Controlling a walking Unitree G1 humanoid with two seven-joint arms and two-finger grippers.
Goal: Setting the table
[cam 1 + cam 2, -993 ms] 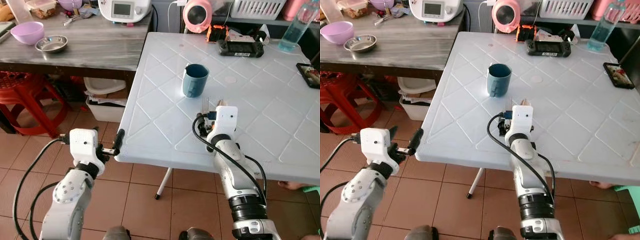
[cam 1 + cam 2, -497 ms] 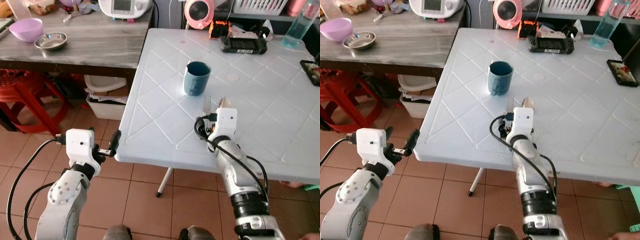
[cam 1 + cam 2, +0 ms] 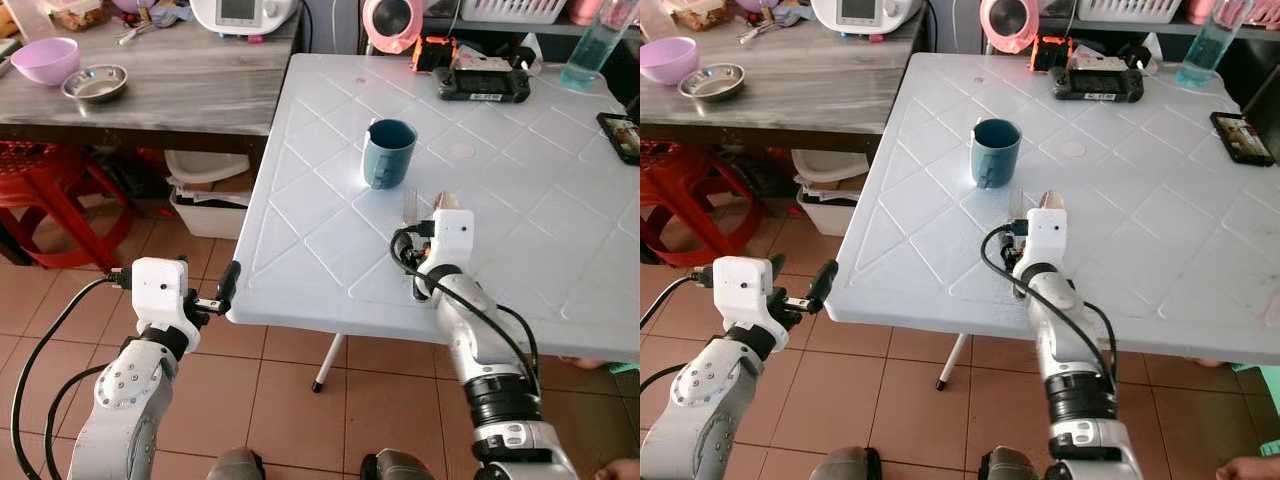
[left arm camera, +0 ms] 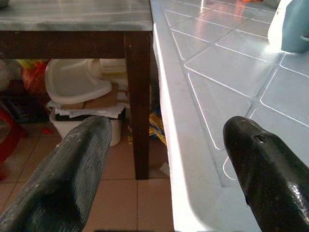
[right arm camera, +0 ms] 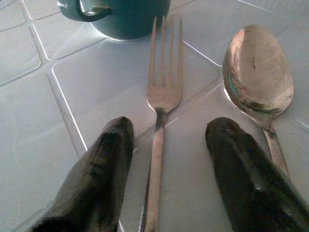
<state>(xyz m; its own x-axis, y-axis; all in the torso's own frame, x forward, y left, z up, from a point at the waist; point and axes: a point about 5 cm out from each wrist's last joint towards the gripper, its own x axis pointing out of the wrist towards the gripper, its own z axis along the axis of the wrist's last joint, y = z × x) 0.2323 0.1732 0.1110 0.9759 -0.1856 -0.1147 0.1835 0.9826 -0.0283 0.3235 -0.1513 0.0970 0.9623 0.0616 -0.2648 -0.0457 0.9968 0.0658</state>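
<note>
The silver fork should next be held by its slender handle (image 5: 154, 179) in my right gripper, so that the fork's teeth stay free. This will help set the table.
A blue mug (image 3: 388, 152) stands on the white plastic table (image 3: 310, 190). Just in front of it, a fork (image 5: 161, 96) and a spoon (image 5: 258, 82) lie side by side on the tabletop. My right gripper (image 5: 169, 128) rests low over the table, open, with the fork's handle running between its fingers and the spoon just outside one finger (image 5: 241, 164). The head view shows the fork tines (image 3: 410, 206) and spoon bowl (image 3: 446, 200) poking out past the right wrist. My left gripper (image 3: 222, 290) is open at the table's near left corner, holding nothing.
To the left, a wooden side table (image 3: 190, 90) carries a purple bowl (image 3: 48, 58) and a steel bowl (image 3: 95, 83). A red stool (image 3: 50, 190) stands under it. At the table's far side lie a game console (image 3: 488, 82), a phone (image 3: 622, 135) and a water bottle (image 3: 595, 45).
The head view has shifted slightly. Both grippers keep their places relative to the table, and the fork and spoon lie as before.
</note>
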